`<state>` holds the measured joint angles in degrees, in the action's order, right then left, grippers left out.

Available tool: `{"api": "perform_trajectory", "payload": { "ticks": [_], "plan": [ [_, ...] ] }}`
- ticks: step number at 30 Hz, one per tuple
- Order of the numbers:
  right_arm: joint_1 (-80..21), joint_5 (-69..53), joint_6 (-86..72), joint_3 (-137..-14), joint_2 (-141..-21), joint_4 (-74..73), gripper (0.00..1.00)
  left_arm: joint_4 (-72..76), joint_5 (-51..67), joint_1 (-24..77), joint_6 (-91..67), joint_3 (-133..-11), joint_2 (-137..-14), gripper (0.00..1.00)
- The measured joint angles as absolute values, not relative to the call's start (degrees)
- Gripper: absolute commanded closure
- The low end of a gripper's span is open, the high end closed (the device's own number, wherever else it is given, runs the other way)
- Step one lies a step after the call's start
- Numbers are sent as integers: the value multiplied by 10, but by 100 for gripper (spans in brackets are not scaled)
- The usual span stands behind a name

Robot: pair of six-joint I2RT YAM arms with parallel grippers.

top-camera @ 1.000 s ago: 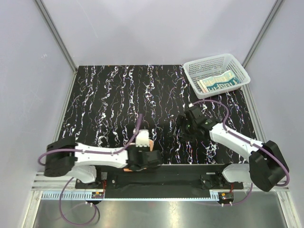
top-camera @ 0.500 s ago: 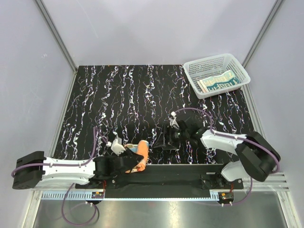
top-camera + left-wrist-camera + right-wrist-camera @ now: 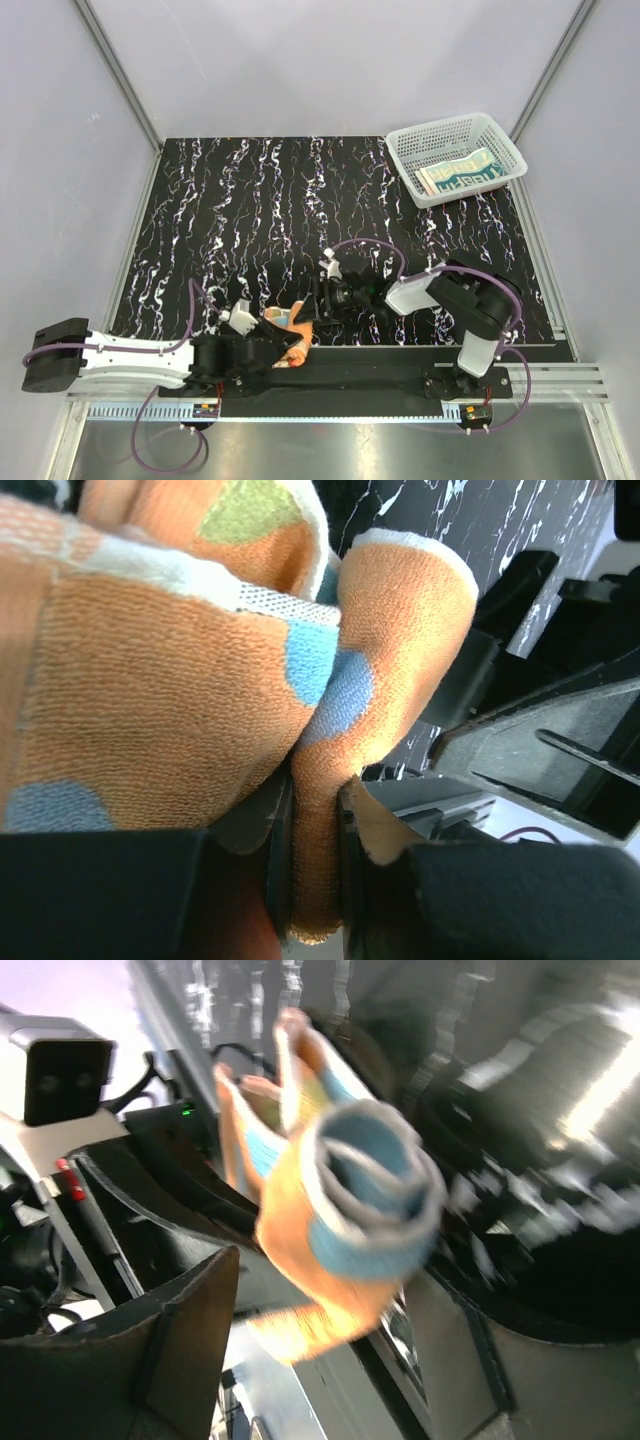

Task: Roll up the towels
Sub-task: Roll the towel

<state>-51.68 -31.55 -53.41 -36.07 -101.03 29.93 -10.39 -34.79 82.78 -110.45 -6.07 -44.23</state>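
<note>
The orange towel's rolled end (image 3: 299, 314) (image 3: 362, 1202) is beside my left gripper's fold, and my right gripper should grab it next. My left gripper will then let go, leaving the towel held by my right gripper alone.
The orange towel (image 3: 287, 324) with blue and green patches hangs partly rolled at the near table edge. My left gripper (image 3: 283, 345) is shut on a fold of it. In the left wrist view the cloth (image 3: 150, 710) fills the left and middle, and the gripper (image 3: 315, 802) pinches one thick fold. My right gripper (image 3: 318, 300) sits just right of the towel, open. Its wrist view shows the blurred rolled end (image 3: 345, 1200) ahead of the gripper (image 3: 330, 1355), apart from both fingers. The cream towel (image 3: 462, 172) with teal lettering lies in the basket.
The white mesh basket (image 3: 437, 125) stands at the far right corner of the black marbled table (image 3: 230, 210). A black rail (image 3: 380, 365) and the arm bases run along the near edge, right under the towel.
My left arm has swung out to the near left, keeping the towel at the table edge. My right gripper has travelled left across the table up to the towel.
</note>
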Motion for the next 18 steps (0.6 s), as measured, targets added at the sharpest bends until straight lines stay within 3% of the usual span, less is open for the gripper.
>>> {"api": "perform_trajectory", "payload": {
  "ticks": [3, 6, 7, 8, 11, 13, 15, 16, 18],
  "plan": [
    [-529, -323, -551, -366, -1049, 369, 32, -102, -352, 832, -1120, -56, -439, 100],
    [-538, -323, -562, -367, -1079, 422, 51, -96, -356, 834, -1130, -50, -435, 100],
    [-539, -322, -565, -367, -1088, 433, 70, -95, -356, 835, -1131, -48, -435, 100],
    [-540, -320, -566, -367, -1097, 442, 79, -94, -357, 835, -1131, -48, -435, 100],
    [-540, -319, -579, -362, -1112, 468, 93, -96, -360, 835, -1117, -50, -436, 100],
    [-542, -312, -584, -358, -1110, 473, 95, -121, -363, 836, -1088, -70, -444, 100],
    [-545, -299, -582, -359, -1098, 451, 99, -159, -365, 836, -1055, -103, -464, 87],
    [-548, -291, -577, -361, -1087, 433, 100, -182, -366, 836, -1036, -127, -481, 73],
    [-551, -267, -556, -373, -1052, 364, 100, -219, -371, 836, -999, -170, -517, 59]
  ]
}}
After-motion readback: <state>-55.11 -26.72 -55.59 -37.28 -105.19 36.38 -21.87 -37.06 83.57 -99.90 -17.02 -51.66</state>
